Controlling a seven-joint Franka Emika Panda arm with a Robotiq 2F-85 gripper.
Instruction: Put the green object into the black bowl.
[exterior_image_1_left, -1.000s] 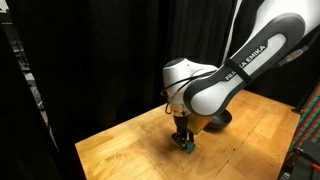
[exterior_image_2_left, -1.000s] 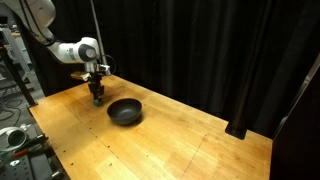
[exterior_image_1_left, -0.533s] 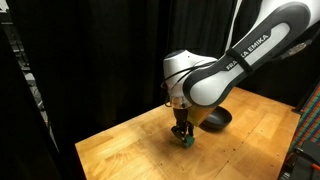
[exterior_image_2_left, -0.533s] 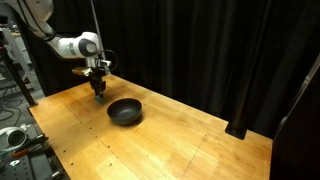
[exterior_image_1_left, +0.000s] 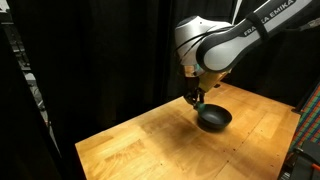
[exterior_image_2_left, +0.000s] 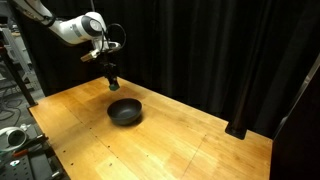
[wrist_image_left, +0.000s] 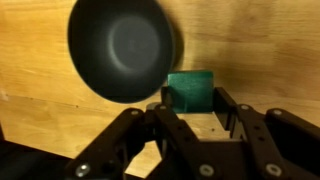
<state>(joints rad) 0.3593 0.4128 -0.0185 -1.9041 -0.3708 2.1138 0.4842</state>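
Observation:
The block is hanging beside the bowl's rim and would miss the inside of the bowl if my gripper opened now. My gripper needs to keep holding the block.
My gripper (wrist_image_left: 190, 100) is shut on the small teal-green block (wrist_image_left: 190, 90) and holds it in the air. In the wrist view the round glossy black bowl (wrist_image_left: 122, 48) lies above and to the left of the block. In both exterior views the gripper (exterior_image_1_left: 199, 101) (exterior_image_2_left: 112, 80) hangs above the wooden table, just beside and above the black bowl (exterior_image_1_left: 213, 119) (exterior_image_2_left: 125, 110). In both exterior views the block shows as a small green shape at the fingertips (exterior_image_1_left: 201, 103).
The wooden table (exterior_image_2_left: 170, 140) is bordered by black curtains behind. Equipment racks stand at the table's side (exterior_image_2_left: 12, 70). A red-and-black object (exterior_image_1_left: 308, 150) sits at the frame's edge.
My gripper has lifted off the table with the green block in it and moved up and across toward the black bowl. The bowl has not moved.

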